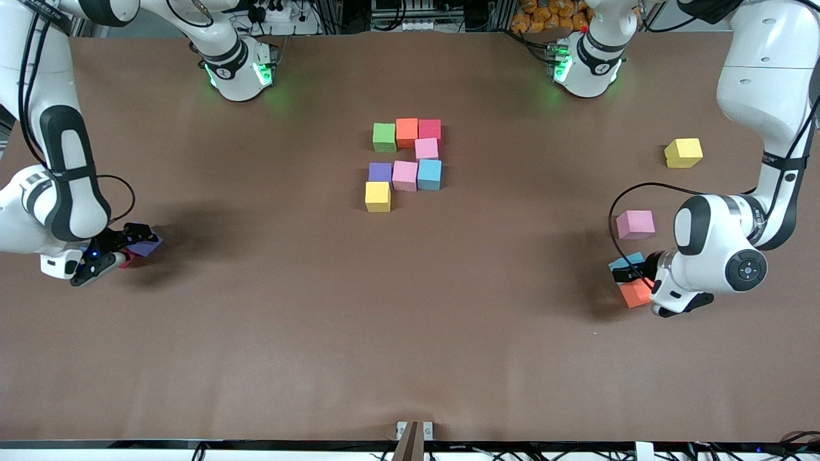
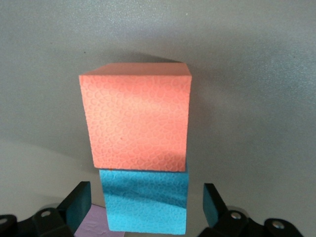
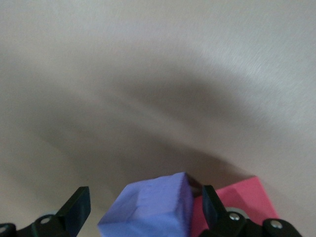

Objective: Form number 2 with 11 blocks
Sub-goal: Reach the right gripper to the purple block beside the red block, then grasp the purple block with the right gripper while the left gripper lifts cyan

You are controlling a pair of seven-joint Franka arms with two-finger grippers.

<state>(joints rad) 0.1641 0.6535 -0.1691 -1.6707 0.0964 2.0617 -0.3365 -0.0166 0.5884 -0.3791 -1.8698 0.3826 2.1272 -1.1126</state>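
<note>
The light blue block [image 1: 626,261] touches the orange block, and my left gripper's fingers reach down beside it. My left gripper should close on it now.
Eight blocks lie grouped mid-table: green [image 1: 384,137], orange [image 1: 407,132], red [image 1: 430,129], pink [image 1: 426,148], purple [image 1: 380,171], pink [image 1: 405,175], light blue [image 1: 429,174], yellow [image 1: 377,196]. My left gripper [image 1: 631,276] is low at the left arm's end, open, its fingers [image 2: 79,205] on either side of a light blue block [image 2: 145,202] with gaps; an orange block [image 2: 136,116] touches that block. My right gripper [image 1: 136,246] is low at the right arm's end, open around a tilted purple block [image 3: 148,212] that leans by a red block [image 3: 237,200].
A loose pink block [image 1: 635,225] and a yellow block [image 1: 683,153] lie at the left arm's end, farther from the front camera than the left gripper. Both arm bases stand along the table's top edge. Brown table [image 1: 410,333] stretches between the two grippers.
</note>
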